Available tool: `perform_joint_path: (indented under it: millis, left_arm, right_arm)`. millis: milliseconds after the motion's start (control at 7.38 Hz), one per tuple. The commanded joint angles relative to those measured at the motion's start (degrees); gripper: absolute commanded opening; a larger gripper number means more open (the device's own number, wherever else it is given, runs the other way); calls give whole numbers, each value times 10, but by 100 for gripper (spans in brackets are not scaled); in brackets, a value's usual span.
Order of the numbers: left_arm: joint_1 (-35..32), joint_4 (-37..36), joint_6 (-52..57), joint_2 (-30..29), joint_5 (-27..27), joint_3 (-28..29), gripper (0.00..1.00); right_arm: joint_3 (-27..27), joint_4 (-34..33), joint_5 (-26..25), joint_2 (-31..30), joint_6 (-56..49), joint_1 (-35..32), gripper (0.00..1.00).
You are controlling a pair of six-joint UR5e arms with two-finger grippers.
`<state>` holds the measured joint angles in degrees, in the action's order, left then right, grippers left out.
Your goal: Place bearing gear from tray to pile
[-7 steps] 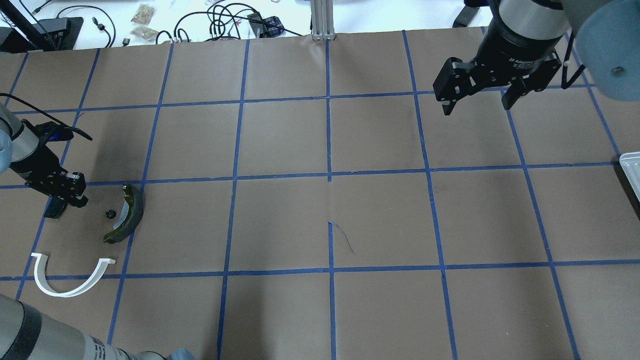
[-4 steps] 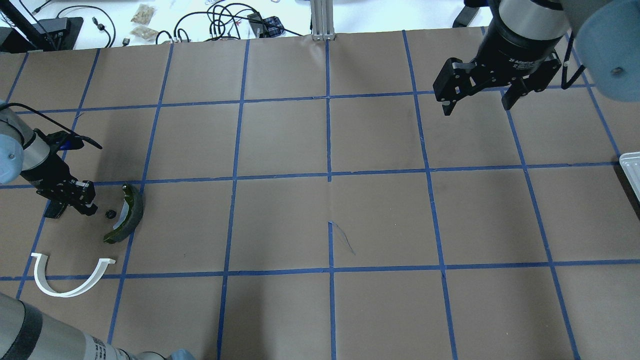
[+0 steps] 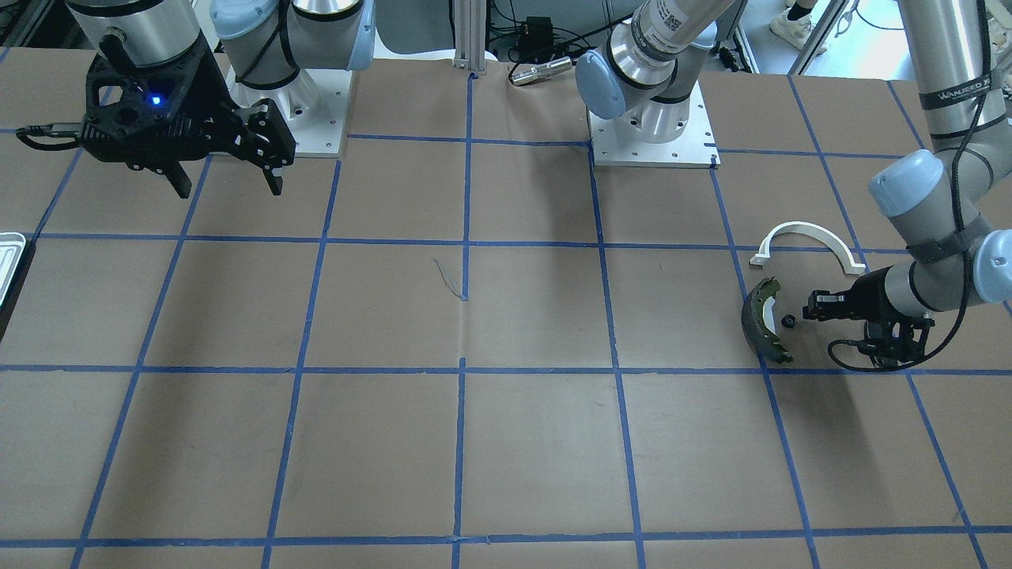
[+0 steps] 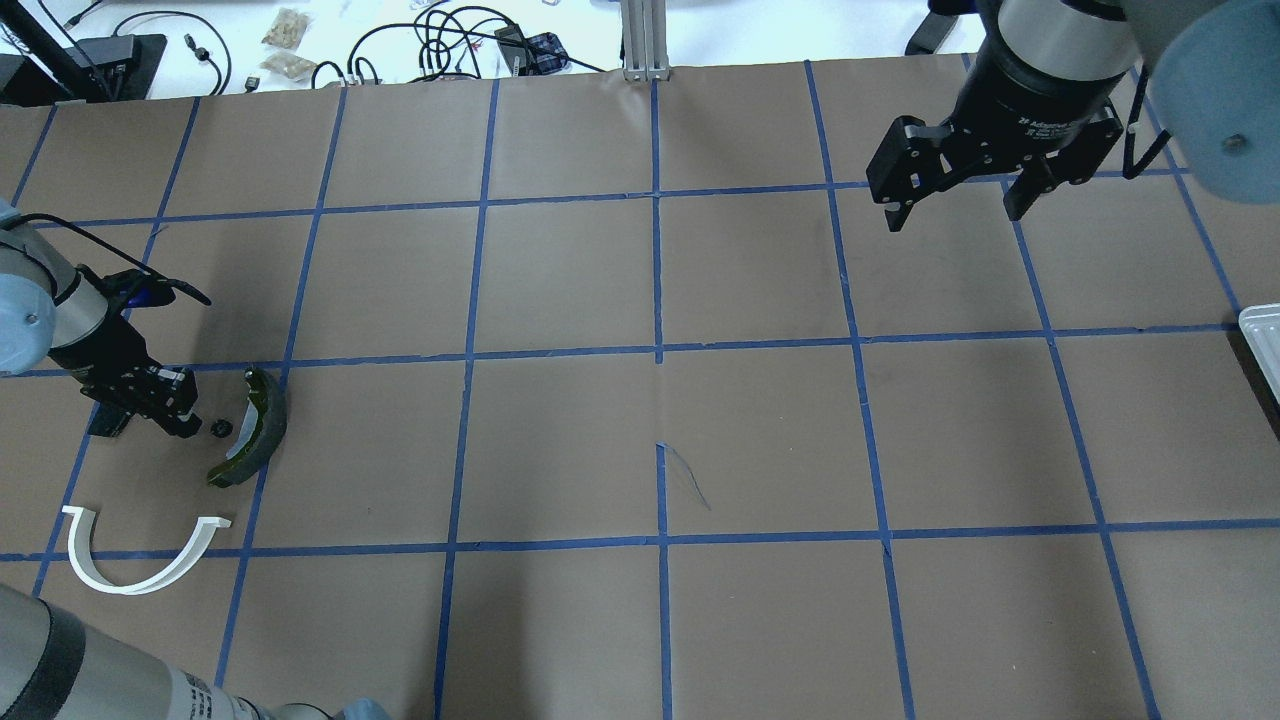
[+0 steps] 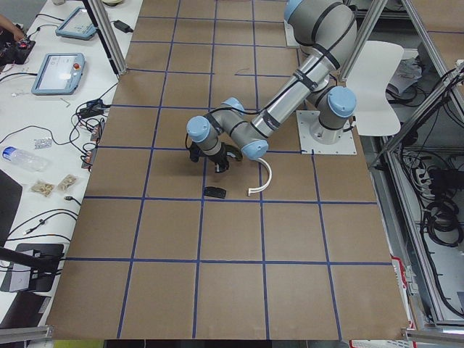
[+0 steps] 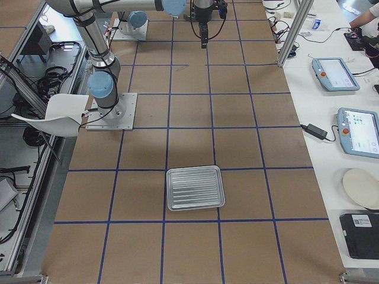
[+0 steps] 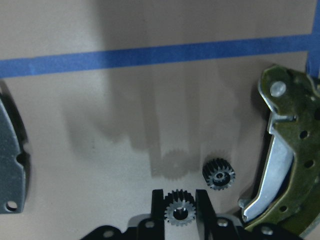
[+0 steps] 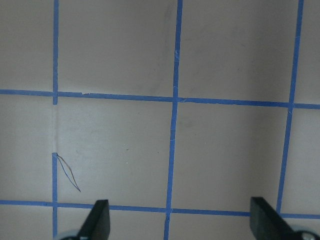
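I should open my left gripper, because the held gear (image 7: 180, 210) is over the table (image 7: 130, 180), level with the loose gear.
My left gripper (image 7: 180, 201) is shut on a small grey bearing gear (image 7: 179, 214) and holds it just above the paper. A second, black gear (image 7: 218, 174) lies on the table beside it, next to the olive-green brake shoe (image 7: 292, 165). In the overhead view the left gripper (image 4: 186, 424) is just left of that loose gear (image 4: 220, 428) and the brake shoe (image 4: 256, 425). The white half-ring bracket (image 4: 140, 560) and the black pad (image 4: 104, 420) lie nearby. My right gripper (image 4: 955, 210) is open and empty, far from the pile. The silvery tray (image 6: 195, 187) is at the table's right end.
The table is brown paper with a blue tape grid. The tray's edge shows at the right border of the overhead view (image 4: 1262, 345). Cables and small bags lie beyond the far edge (image 4: 440, 40). The arm bases (image 3: 652, 134) stand at the robot's side.
My left gripper has moved right, closer to the loose gear and the brake shoe. The right arm and the pile's parts have not moved.
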<state>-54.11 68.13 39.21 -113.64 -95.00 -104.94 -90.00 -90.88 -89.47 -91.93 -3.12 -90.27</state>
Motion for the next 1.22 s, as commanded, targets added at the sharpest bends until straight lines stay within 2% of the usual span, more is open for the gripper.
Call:
perform_joint_path:
  millis: [0, 135, 271, 542, 677, 812, 948, 1083]
  left_arm:
    - [0, -3, -1, -6, 3, 1, 0]
    - [0, -3, -1, -7, 3, 1, 0]
    - [-1, -3, -4, -10, 10, 0, 13]
    - [-1, -2, 2, -9, 11, 1, 64]
    - [-1, -2, 3, -6, 11, 2, 80]
    - [-4, -2, 3, -1, 12, 5, 82]
    - [-17, 2, -1, 16, 10, 14, 100]
    - [-42, 28, -14, 33, 3, 38, 100]
  right_arm:
    - [0, 0, 0, 0, 0, 0, 100]
    - [0, 0, 0, 0, 0, 0, 100]
    - [1, 0, 0, 0, 0, 0, 100]
    - [0, 0, 0, 0, 0, 0, 100]
    - [0, 0, 0, 0, 0, 0, 100]
    - [0, 0, 0, 0, 0, 0, 100]
    - [0, 0, 0, 0, 0, 0, 100]
    - [0, 0, -1, 0, 0, 0, 100]
